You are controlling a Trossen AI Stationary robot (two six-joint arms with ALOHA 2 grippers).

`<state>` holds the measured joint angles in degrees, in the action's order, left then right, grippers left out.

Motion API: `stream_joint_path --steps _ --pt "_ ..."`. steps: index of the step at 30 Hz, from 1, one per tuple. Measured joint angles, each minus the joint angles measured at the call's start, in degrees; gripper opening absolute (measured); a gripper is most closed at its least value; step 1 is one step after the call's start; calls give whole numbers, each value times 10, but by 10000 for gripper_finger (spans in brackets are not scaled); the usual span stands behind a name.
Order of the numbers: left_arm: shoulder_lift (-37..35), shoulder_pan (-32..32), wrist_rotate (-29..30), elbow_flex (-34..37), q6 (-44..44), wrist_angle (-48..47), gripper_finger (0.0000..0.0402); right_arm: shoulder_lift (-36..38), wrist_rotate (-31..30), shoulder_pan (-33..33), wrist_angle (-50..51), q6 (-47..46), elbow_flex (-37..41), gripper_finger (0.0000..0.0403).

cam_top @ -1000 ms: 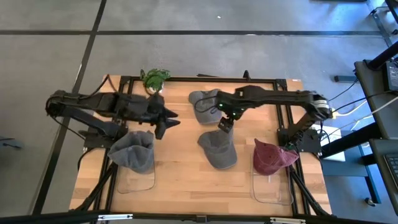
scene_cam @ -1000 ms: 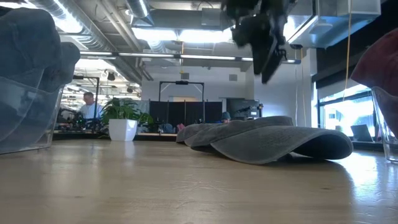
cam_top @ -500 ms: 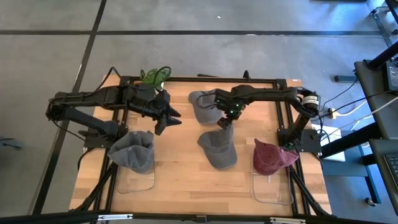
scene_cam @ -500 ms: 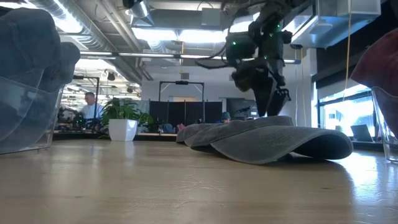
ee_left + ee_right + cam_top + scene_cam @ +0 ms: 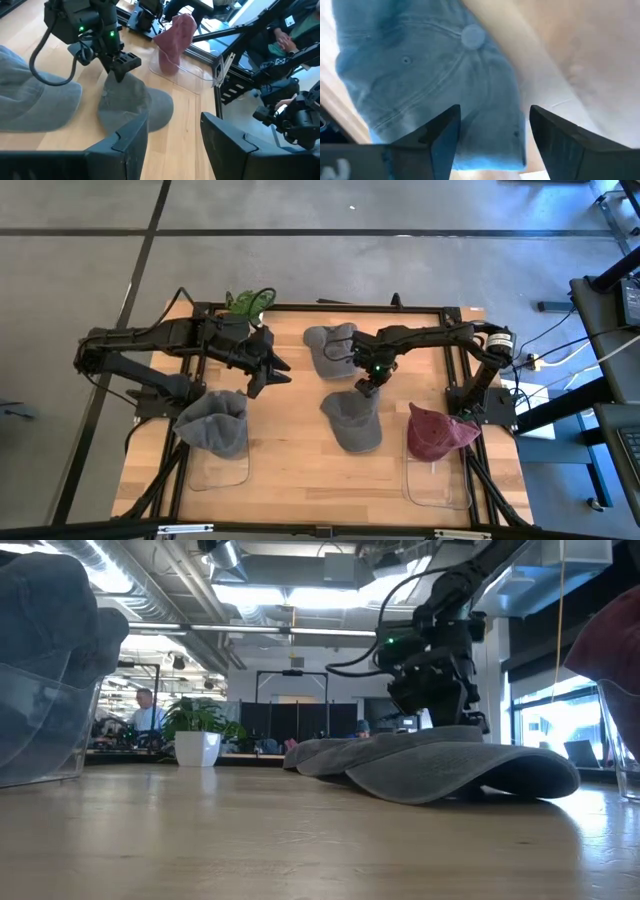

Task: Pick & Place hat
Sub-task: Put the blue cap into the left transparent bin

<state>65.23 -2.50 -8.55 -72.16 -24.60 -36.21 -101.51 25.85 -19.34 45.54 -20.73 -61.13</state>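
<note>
The right gripper takes hold of the grey cap by its back edge [image 5: 358,402] [image 5: 485,130] next, to pick it up for placing.
A grey cap [image 5: 352,422] lies flat on the table's middle, also seen in the low view [image 5: 460,770] and the left wrist view [image 5: 130,100]. My right gripper [image 5: 368,385] [image 5: 440,725] stands over the cap's far part, pointing down and open. In its wrist view [image 5: 495,110] the crown with its top button [image 5: 472,36] fills the gap between the fingers. My left gripper [image 5: 272,372] [image 5: 172,120] hovers open to the left of the caps, touching nothing. A second grey cap [image 5: 328,350] lies farther back. My right gripper comes from above, pointing down, its open fingers [image 5: 120,67] reaching the far part of the cap's crown [image 5: 122,87]. The fingers stand astride the crown, not closed on it. The cap lies flat on the table with its brim toward the near edge.
A clear bin [image 5: 222,468] at the near left holds a grey cap [image 5: 215,423]. A clear bin [image 5: 440,480] at the near right holds a maroon cap [image 5: 438,435]. A green plant [image 5: 248,302] sits at the far edge. Bare wood lies between the bins.
My right gripper has come down from well above the table onto the near grey cap, moving a little toward the near edge. The cap has shifted slightly on the table under it. The gripper stays open.
</note>
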Motion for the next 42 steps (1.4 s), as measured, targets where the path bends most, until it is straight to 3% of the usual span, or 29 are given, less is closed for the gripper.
stream_joint_path --steps 4,12,17,23,33,38,42 --pt "0 0 0 0 -1 0 176 0 28 0 -2 1 0 183" --pt "0 0 0 0 -3 0 176 0 69 0 -5 31 0 13" --pt "0 0 4 0 -3 0 176 5 61 6 -9 33 0 8" --pt "4 0 25 0 -3 21 176 55 5 40 -8 47 -32 5" --pt "30 0 39 1 14 89 181 161 -116 127 4 35 -172 3" --pt "54 0 46 1 -25 137 184 174 -176 160 24 47 -245 2" --pt "80 2 44 0 7 163 181 173 -198 173 37 60 -283 2"
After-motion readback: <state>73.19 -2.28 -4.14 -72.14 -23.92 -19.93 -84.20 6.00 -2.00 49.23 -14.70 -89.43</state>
